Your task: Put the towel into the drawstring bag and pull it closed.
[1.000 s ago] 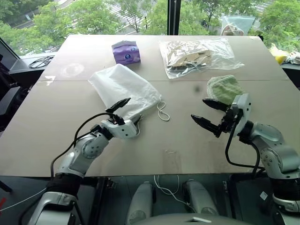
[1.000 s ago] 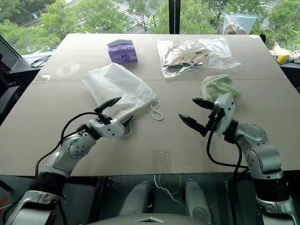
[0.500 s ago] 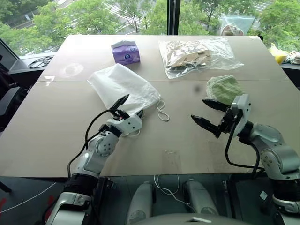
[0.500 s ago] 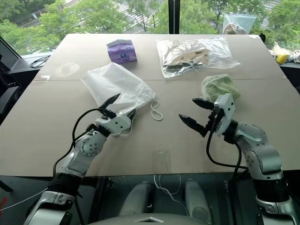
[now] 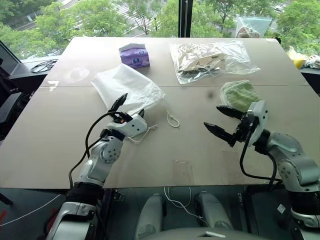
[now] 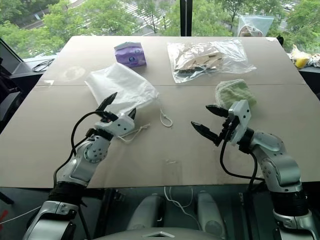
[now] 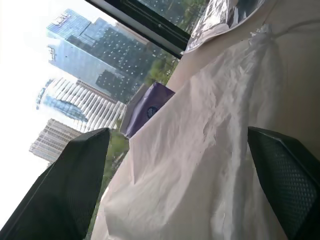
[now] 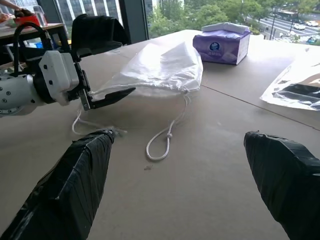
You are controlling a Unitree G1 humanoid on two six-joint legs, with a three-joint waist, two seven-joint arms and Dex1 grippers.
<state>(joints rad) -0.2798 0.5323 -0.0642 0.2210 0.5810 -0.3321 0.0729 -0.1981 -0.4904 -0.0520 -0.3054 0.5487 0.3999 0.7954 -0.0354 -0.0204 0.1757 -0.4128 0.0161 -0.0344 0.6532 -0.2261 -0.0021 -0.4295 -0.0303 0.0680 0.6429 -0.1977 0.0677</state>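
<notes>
One finger of my left gripper is outside the bag's near rim (image 5: 151,104), so it is too early to close on the white drawstring bag (image 5: 125,87). My left gripper moves forward first, then closes.
The white drawstring bag (image 5: 125,87) lies flat on the left half of the table, its mouth toward the middle. One cord loop (image 5: 173,120) trails beside the mouth, and another cord (image 5: 141,134) lies under my left wrist. My left gripper (image 5: 131,106) is open and tilted upward at the bag's near edge. Its two fingers (image 7: 75,175) frame the bag cloth (image 7: 200,150). The folded light-green towel (image 5: 239,95) rests on the right. My right gripper (image 5: 214,116) hovers open just in front of it, pointing toward the bag and holding nothing.
A purple tissue pack (image 5: 134,55) stands behind the bag. A clear plastic bag of beige items (image 5: 210,57) lies at the back centre. Another clear bag (image 5: 252,26) and a yellow object (image 5: 298,59) sit by the far right edge. The table (image 5: 180,155) is bare between my arms.
My left gripper has risen, tilted upward and shifted left along the bag's near edge. The bag's mouth end has slid slightly back and left. The right arm has kept still.
</notes>
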